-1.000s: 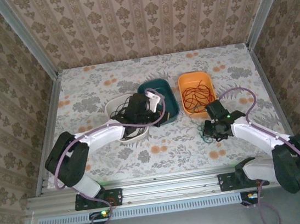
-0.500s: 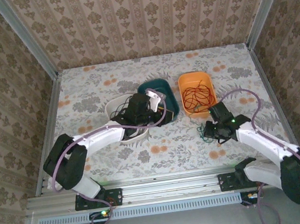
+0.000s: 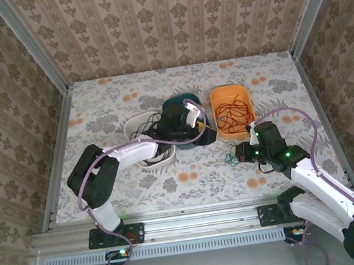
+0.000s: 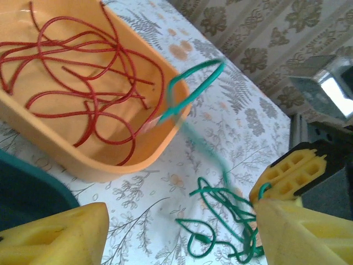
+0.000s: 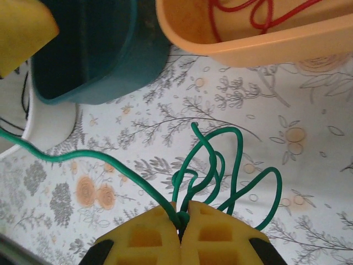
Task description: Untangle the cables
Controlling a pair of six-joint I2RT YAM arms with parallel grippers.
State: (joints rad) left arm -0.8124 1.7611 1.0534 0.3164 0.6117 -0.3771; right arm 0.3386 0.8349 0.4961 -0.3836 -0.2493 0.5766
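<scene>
The left gripper grabs the free green strand between its looped end and the held bunch next, to untangle the green cable.
A green cable (image 5: 231, 160) lies in loose loops on the flowered table, and my right gripper (image 5: 181, 218) is shut on a bunch of its strands. From above, that right gripper (image 3: 244, 154) sits just below the orange bin (image 3: 216, 104), with the green cable (image 3: 233, 160) at its left. A red cable (image 4: 88, 83) is coiled inside the orange bin (image 4: 105, 165). Black cables (image 3: 139, 132) fill the white bin (image 3: 143, 161). My left gripper (image 3: 196, 122) hovers over the teal bin (image 3: 174, 104), open, with nothing between its fingers (image 4: 55, 234). A blurred green strand (image 4: 193, 83) arcs above the table.
Three bins stand side by side mid-table: white, teal (image 5: 94, 49), orange (image 5: 259, 33). The two grippers are close together, and a yellow finger of the right one (image 4: 292, 174) stands beside my left finger. Patterned walls close in the table on three sides.
My left gripper has opened and reached to the right, across the teal bin towards the orange one. The right gripper has shifted slightly left, still shut on the green cable.
</scene>
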